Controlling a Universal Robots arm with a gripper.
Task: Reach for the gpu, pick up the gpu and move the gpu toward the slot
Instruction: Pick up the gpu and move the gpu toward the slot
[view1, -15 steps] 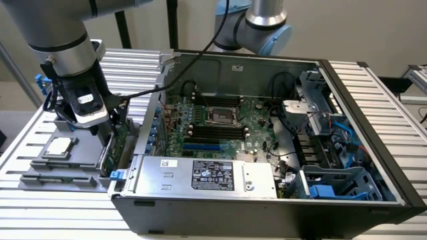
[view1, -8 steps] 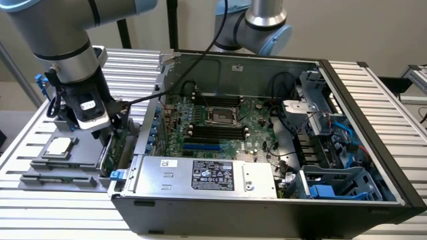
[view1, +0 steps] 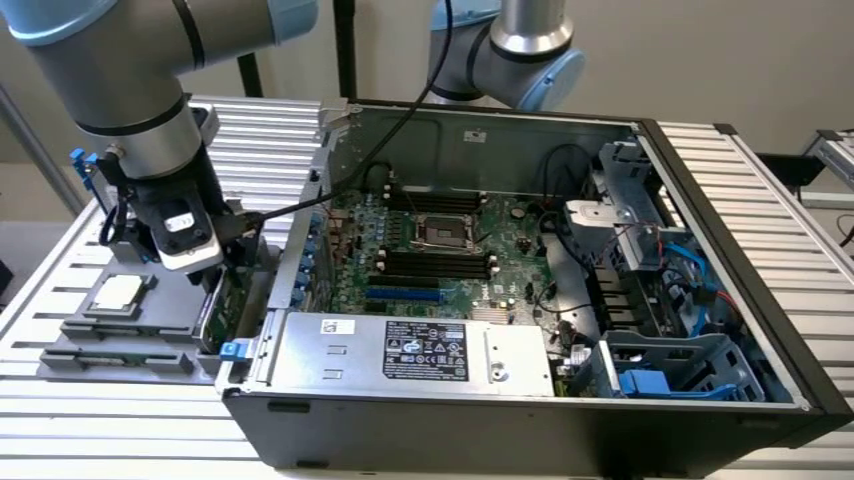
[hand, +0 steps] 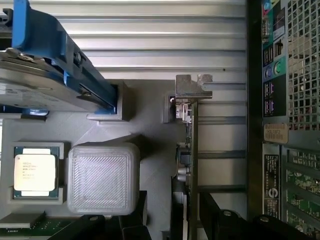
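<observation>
My open fingers reach down on either side of the green card (hand: 194, 195). My gripper should close on the card, because closing now would hold the GPU (hand: 190, 150).
The gpu (hand: 190, 150) stands on edge in a grey holder, seen edge-on as a thin green card with its silver end bracket (hand: 194, 85) at the far end. In the exterior view the gpu (view1: 218, 312) sits just outside the computer case's left wall. My gripper (hand: 175, 227) hangs directly above the card, open, with one dark finger (hand: 120, 225) on each side of the card's edge. From the exterior view my gripper (view1: 207, 265) is low over the holder. The blue slot (view1: 400, 295) lies on the motherboard inside the case.
A grey fixture tray (view1: 80, 345) holds a square silver chip (hand: 34, 172), a grey ribbed block (hand: 103, 175) and a silver hard drive with blue rails (hand: 45, 75). The open case (view1: 534, 430) stands close beside the gpu, its rear panel (hand: 285, 100) near the card.
</observation>
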